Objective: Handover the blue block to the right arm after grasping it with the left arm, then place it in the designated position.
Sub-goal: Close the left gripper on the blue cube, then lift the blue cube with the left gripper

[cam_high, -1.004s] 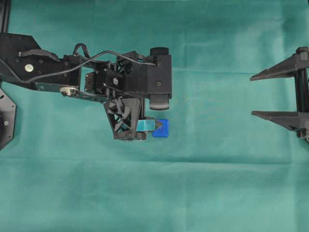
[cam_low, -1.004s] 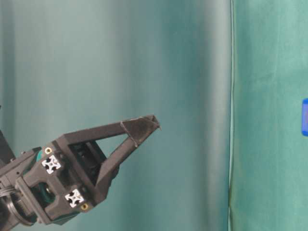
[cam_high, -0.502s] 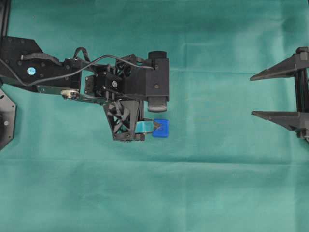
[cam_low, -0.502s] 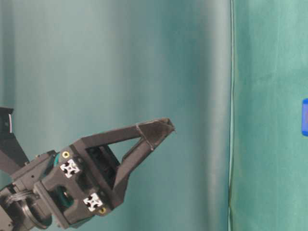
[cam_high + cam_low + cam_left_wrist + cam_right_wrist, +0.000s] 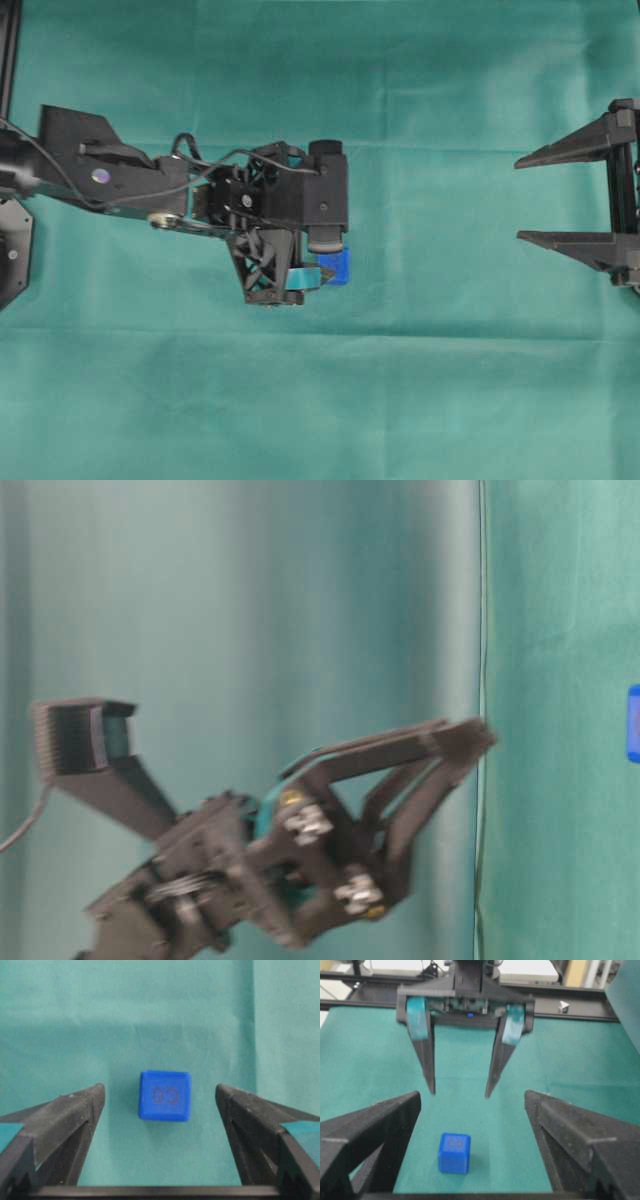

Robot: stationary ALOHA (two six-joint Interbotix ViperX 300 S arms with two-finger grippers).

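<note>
Next, the left gripper grabs the blue block (image 5: 338, 266) by its opposite sides. Then the left gripper is able to pass the block to my right arm.
The blue block (image 5: 165, 1095) lies on the green cloth with a faint dark mark on its top face. My left gripper (image 5: 459, 1094), with teal pads at the finger bases, points down at the cloth and is open. In the left wrist view the block sits centred between the two black fingers (image 5: 80, 1110), a little beyond their tips and touching neither. From overhead the left wrist partly covers the block (image 5: 338, 266). My right gripper (image 5: 518, 200) stands open and empty at the far right, facing the block (image 5: 454, 1153). The designated position does not show in any view.
Green cloth (image 5: 450, 380) covers the table. A black frame rail (image 5: 570, 991) runs behind the left arm's base. In the table-level view the left gripper (image 5: 470, 742) is motion-blurred, close to the cloth's edge, with the block (image 5: 634, 723) at the right border.
The left arm has lowered its open gripper toward the block, which the wrist now partly hides from overhead. The block and the right gripper have not moved.
</note>
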